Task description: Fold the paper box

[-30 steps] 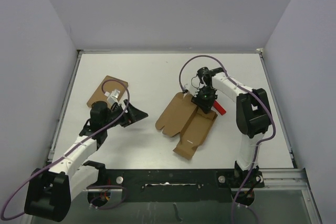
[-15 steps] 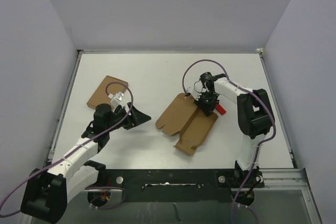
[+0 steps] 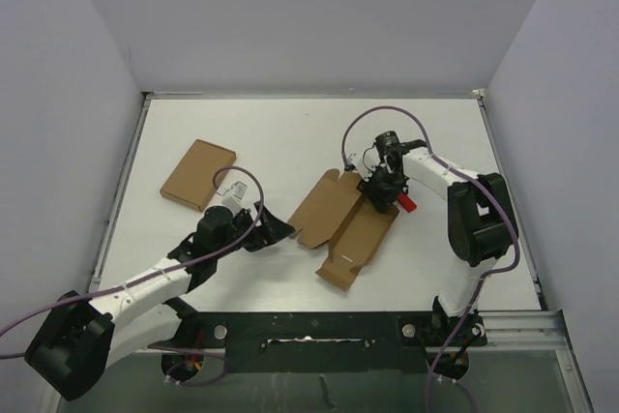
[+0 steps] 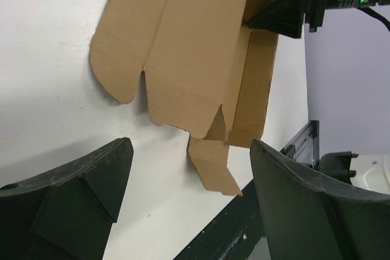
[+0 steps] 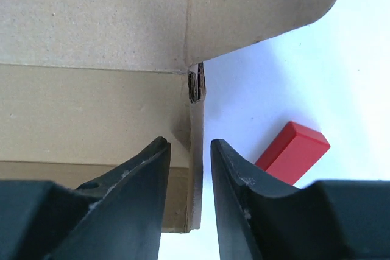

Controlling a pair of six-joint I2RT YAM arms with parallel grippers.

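Observation:
The left gripper grabs the paper box's near flap [image 3: 337,273] [image 4: 213,167] by its edge next, while the right gripper stays at the box's far end.
The paper box [image 3: 338,212] is a brown die-cut sheet lying open in the middle of the table, with one long side wall raised. My right gripper [image 3: 379,196] is at its far right corner. In the right wrist view the jaws [image 5: 190,148] are open a little and straddle the raised wall of the paper box [image 5: 91,28], with a gap showing on each side. My left gripper [image 3: 278,230] hovers just left of the sheet, wide open and empty. Its fingers [image 4: 91,181] frame a near flap of the paper box [image 4: 183,47].
A small red block [image 3: 406,204] lies right of the box corner, close to the right fingers [image 5: 244,199]; it is also in the right wrist view [image 5: 294,150]. A flatter brown cardboard rectangle [image 3: 198,174] lies at the far left. The black front rail [image 3: 309,321] runs along the near edge.
My left arm has swung right, from beside the flat rectangle to the box's left edge. My right gripper closed on the box wall and has since parted slightly.

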